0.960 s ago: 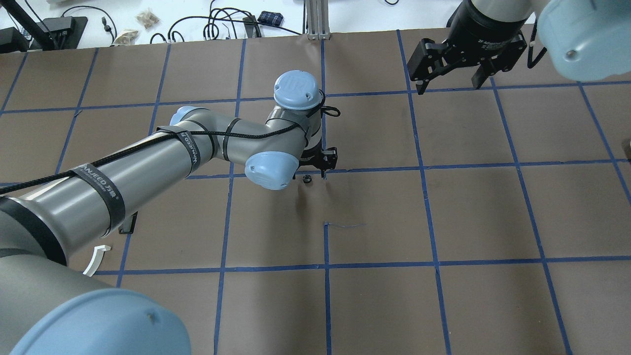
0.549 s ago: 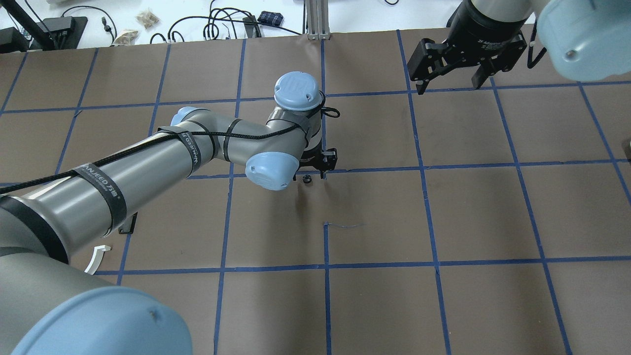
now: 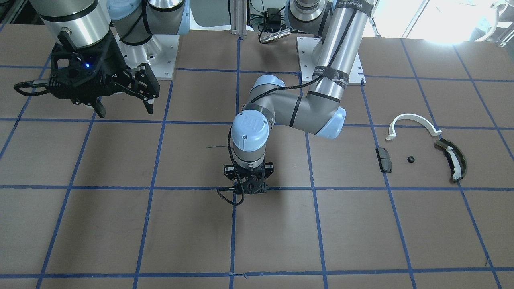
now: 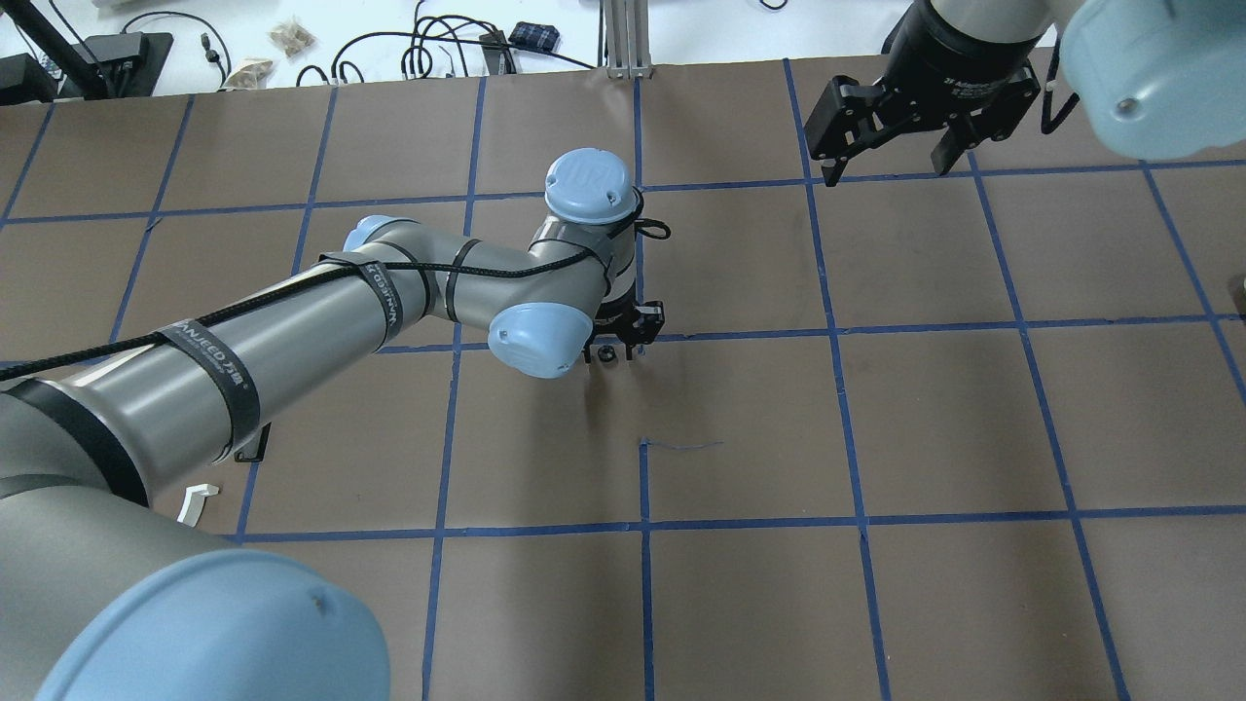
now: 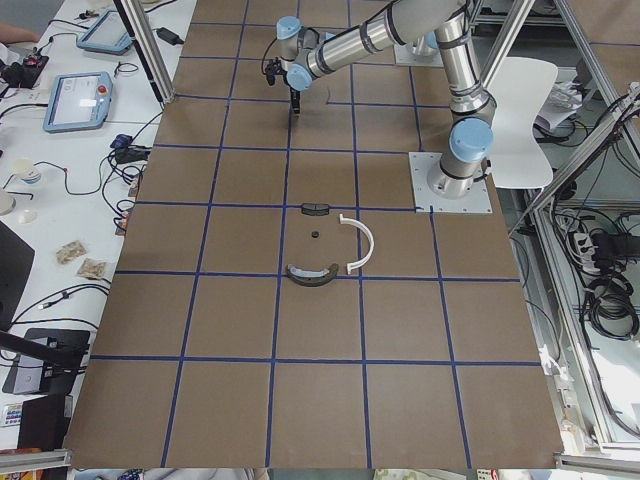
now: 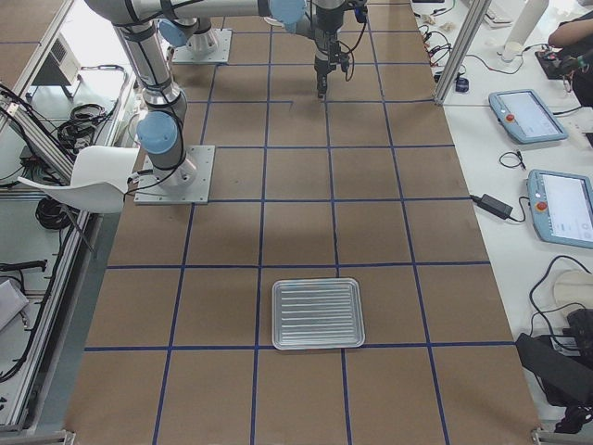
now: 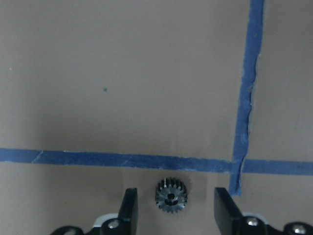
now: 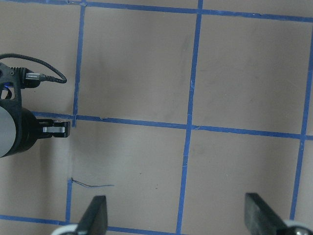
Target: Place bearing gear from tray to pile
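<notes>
Next, my left gripper grabs the small dark gear by its toothed rim (image 7: 171, 186), to carry the gear over to the other gear on the table.
A small black toothed bearing gear (image 7: 171, 196) lies on the brown table paper beside a blue tape cross; it also shows in the overhead view (image 4: 605, 354). My left gripper (image 7: 171, 211) is open and low over the table, one finger on each side of the gear, not touching it. The pile lies apart in the front view: a white half-ring (image 3: 411, 121), a black block (image 3: 384, 159), an olive curved piece (image 3: 453, 158) and another small black gear (image 3: 410, 159). The ribbed silver tray (image 6: 317, 313) is empty. My right gripper (image 4: 891, 131) is open and empty, held high.
The table is covered with brown paper marked by a blue tape grid (image 4: 833, 331). My left arm (image 4: 292, 331) stretches across the table's left half and hides most of the pile in the overhead view. Cables and small items lie beyond the far edge (image 4: 428, 49).
My left gripper has come down and shifted slightly, so its fingers now stand on both sides of the gear. The gear and the right arm have not moved.
</notes>
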Controlling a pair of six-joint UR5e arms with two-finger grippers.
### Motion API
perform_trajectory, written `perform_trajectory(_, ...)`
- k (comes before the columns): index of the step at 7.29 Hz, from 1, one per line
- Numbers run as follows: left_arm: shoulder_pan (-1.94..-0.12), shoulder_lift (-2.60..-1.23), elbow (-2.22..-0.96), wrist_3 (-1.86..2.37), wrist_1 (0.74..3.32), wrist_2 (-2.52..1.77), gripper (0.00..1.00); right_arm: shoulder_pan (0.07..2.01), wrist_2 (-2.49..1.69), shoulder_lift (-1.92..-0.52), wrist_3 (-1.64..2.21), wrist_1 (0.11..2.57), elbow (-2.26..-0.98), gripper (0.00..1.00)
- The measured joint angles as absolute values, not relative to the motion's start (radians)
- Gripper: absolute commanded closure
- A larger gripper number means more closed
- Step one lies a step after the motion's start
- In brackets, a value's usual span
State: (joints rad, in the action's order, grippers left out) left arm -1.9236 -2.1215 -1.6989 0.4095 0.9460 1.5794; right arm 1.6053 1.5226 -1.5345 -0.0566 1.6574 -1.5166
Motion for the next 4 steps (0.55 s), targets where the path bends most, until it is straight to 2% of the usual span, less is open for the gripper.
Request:
perform_trajectory(1,-1.924,-2.122,-1.699,0.41,0.946,1.58,0.94,1.605,1.523,-1.534,-0.057,1.657,-1.517,0.0)
perform_trajectory(2,-1.923,-2.123,-1.699,0.41,0.946,1.581,1.0,1.605,1.523,-1.534,-0.057,1.658,-1.517,0.0)
perform_trajectory(4,-1.919,-2.109,-1.691,0.4,0.958,1.582,1.0,1.604,1.523,-1.534,-0.057,1.658,-1.516,0.0)
